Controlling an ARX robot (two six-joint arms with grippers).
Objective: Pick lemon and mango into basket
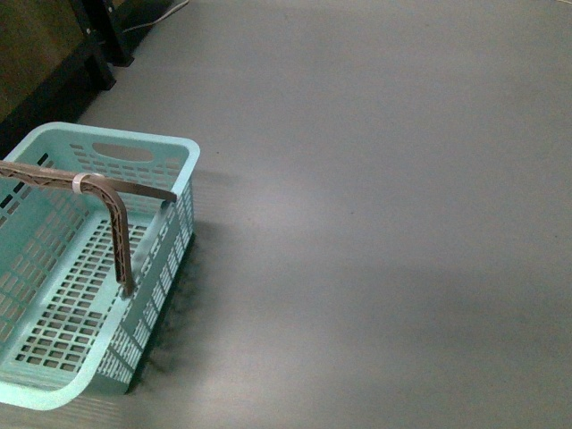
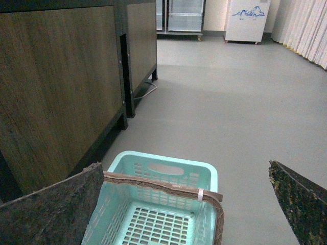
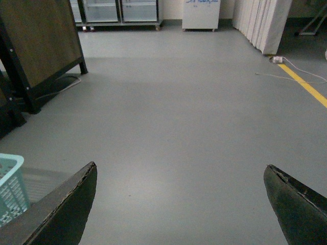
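Note:
The teal basket is far wider than my open fingers, so my left gripper will grab its narrow brown handle next.
The pale teal basket stands on the grey floor at the lower left of the front view, its brown ribbed handle arched over an empty slotted floor. In the left wrist view the basket lies below my left gripper, which is open with nothing between its fingers. My right gripper is open too, over bare floor, with a corner of the basket at the edge of its view. The lemon and the mango are out of view. Neither arm shows in the front view.
A dark wooden cabinet on black legs stands beside the basket. Glass-door units and a white chest line the far wall. Pale curtains, a floor cable and a yellow line lie to the right.

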